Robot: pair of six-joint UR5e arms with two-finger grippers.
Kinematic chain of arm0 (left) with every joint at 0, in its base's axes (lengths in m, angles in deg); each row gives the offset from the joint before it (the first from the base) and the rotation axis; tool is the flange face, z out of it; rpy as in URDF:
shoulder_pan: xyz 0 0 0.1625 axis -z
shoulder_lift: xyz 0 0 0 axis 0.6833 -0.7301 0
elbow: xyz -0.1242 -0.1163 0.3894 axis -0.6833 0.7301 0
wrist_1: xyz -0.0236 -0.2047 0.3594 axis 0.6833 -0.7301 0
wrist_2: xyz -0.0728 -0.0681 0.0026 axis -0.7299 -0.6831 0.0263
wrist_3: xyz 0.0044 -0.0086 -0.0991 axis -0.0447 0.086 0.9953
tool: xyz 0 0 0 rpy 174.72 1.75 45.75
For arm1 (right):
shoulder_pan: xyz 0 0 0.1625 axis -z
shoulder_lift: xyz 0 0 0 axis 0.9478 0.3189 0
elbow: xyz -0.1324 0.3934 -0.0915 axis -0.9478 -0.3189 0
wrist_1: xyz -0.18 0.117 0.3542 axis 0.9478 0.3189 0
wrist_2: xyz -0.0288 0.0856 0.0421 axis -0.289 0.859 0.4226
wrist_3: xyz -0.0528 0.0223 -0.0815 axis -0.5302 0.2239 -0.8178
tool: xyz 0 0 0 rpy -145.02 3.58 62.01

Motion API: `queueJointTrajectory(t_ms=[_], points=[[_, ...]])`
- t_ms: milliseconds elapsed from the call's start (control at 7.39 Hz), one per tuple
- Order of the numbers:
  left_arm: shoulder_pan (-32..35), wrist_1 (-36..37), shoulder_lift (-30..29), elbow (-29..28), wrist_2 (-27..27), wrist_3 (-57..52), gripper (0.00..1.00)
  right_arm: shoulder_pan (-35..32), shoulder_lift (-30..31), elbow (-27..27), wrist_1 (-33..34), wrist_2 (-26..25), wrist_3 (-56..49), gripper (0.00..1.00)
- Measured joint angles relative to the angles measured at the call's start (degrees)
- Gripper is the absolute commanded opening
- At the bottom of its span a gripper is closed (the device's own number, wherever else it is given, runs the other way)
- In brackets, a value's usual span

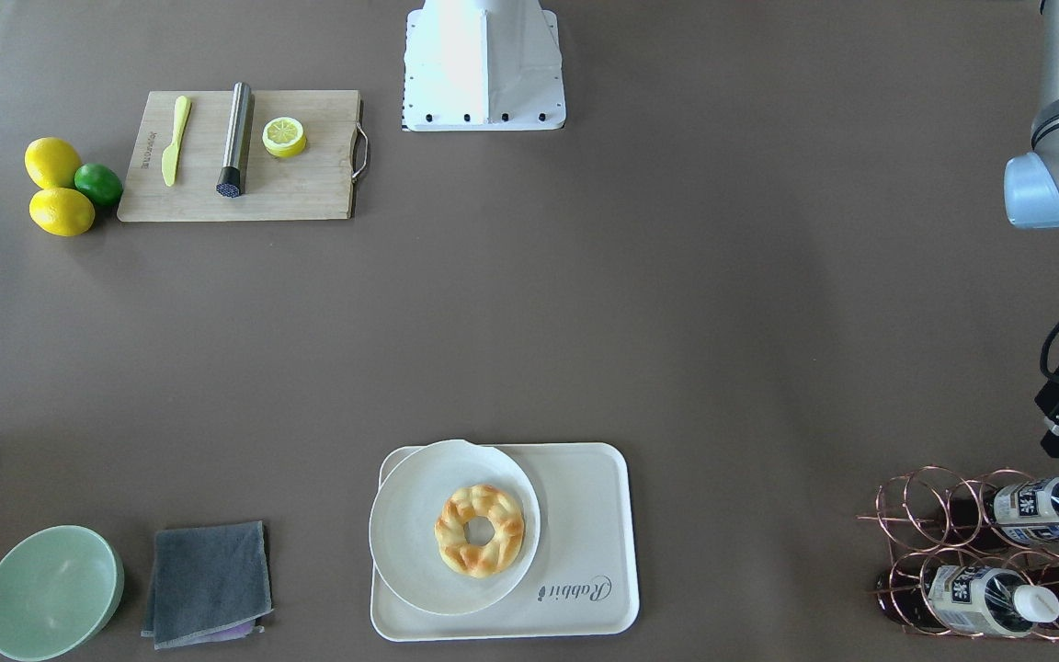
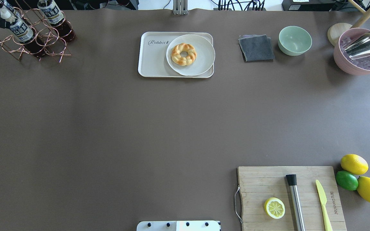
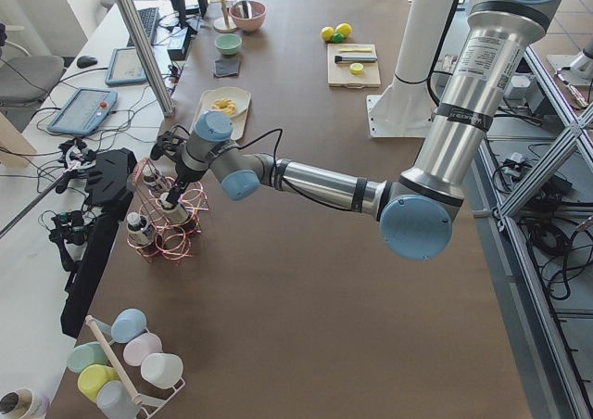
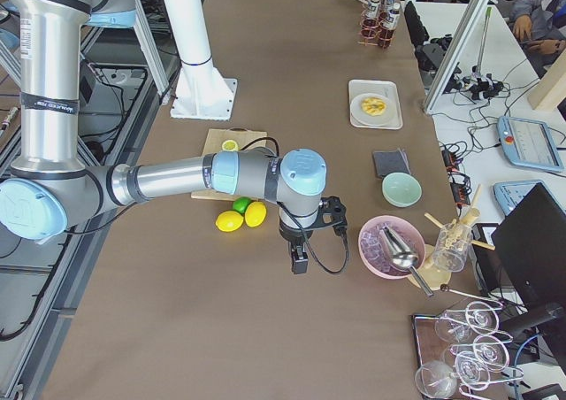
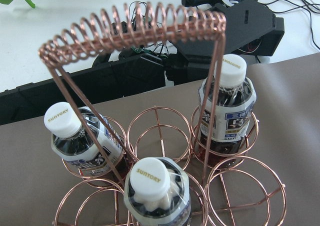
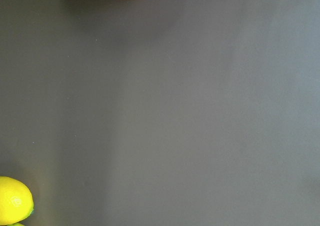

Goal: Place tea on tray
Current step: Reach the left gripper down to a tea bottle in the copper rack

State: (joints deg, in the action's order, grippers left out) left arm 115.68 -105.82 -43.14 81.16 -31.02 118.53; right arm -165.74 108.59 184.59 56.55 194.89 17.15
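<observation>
The robot's left gripper isn't ready to close on that tea yet. Its fingers hang over the rack (image 1: 939, 507), just short of the nearest tea's cap, and need to reach the cap first.
Three tea bottles stand in a copper wire rack (image 5: 150, 23): one at the left (image 5: 80, 141), one nearest (image 5: 157, 191), one at the right (image 5: 227, 106). They also show in the front-facing view (image 1: 1040, 510) and in the overhead view (image 2: 21, 29). My left gripper (image 3: 179, 188) hovers just above the rack; its fingers show in no close view, so I cannot tell if it is open. The cream tray (image 1: 585, 515) (image 2: 154, 57) holds a white plate (image 1: 410, 515) with a doughnut (image 1: 479, 530). My right gripper (image 4: 299, 264) hangs near the lemons, state unclear.
A grey cloth (image 2: 256, 48) and a green bowl (image 2: 295, 40) lie right of the tray. A pink bowl with ice and a scoop (image 2: 361, 51) stands at the far right. A cutting board (image 2: 291, 199) carries a half lemon, a steel tool and a knife, with lemons and a lime (image 2: 346, 180) beside it.
</observation>
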Motion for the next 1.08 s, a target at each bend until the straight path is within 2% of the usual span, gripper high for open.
queueJointTrajectory(t_ms=[406,812,1082], points=[[0.02,-0.02,-3.50,-4.93,1.75,3.04,0.87,-0.05,0.07,0.21,0.00,-0.07,-0.11,1.00],[-0.35,-0.03,-3.61,-5.56,1.84,4.89,0.78,-0.05,0.20,0.48,0.00,-0.06,-0.13,1.00],[-0.63,-0.03,-3.63,-6.16,1.88,5.08,0.76,-0.05,0.75,1.07,0.03,-0.04,-0.13,1.00]])
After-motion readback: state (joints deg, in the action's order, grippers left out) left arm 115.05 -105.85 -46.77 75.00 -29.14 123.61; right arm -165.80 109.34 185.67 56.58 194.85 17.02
